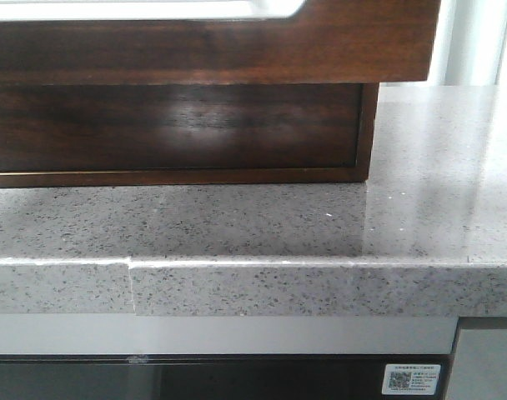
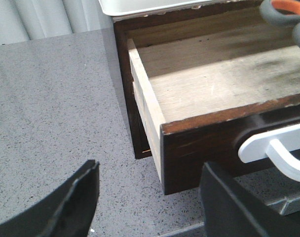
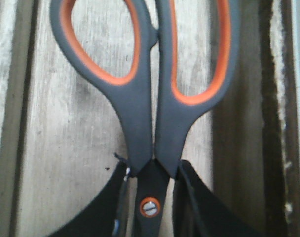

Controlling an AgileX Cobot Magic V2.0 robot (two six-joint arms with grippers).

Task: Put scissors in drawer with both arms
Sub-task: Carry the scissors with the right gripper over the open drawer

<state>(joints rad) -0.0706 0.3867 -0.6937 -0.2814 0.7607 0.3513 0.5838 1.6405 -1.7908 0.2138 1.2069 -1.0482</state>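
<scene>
The scissors' handles are over the bottom of the drawer and inside the drawer's sides in the right wrist view, so my right gripper should release the scissors.
The scissors (image 3: pixel 140 123) have grey handles lined with orange. My right gripper (image 3: pixel 151 170) is shut on them at the pivot screw, handles pointing away from the wrist, over the pale wooden floor of the drawer (image 3: pixel 66 123). In the left wrist view the drawer (image 2: pixel 214 79) is pulled out and its floor is bare, with the scissors' handles (image 2: pixel 278 12) hanging above its far side. My left gripper (image 2: pixel 151 168) is open over the counter, just outside the drawer's front corner. The drawer's dark-brown front (image 1: pixel 237 46) fills the top of the front view.
A white curved handle (image 2: pixel 273 148) sticks out from the drawer front. The dark cabinet body (image 1: pixel 178 129) stands on a grey speckled countertop (image 1: pixel 320 225), whose front edge runs close below. A white-grey tray (image 2: pixel 140 5) lies on top of the cabinet.
</scene>
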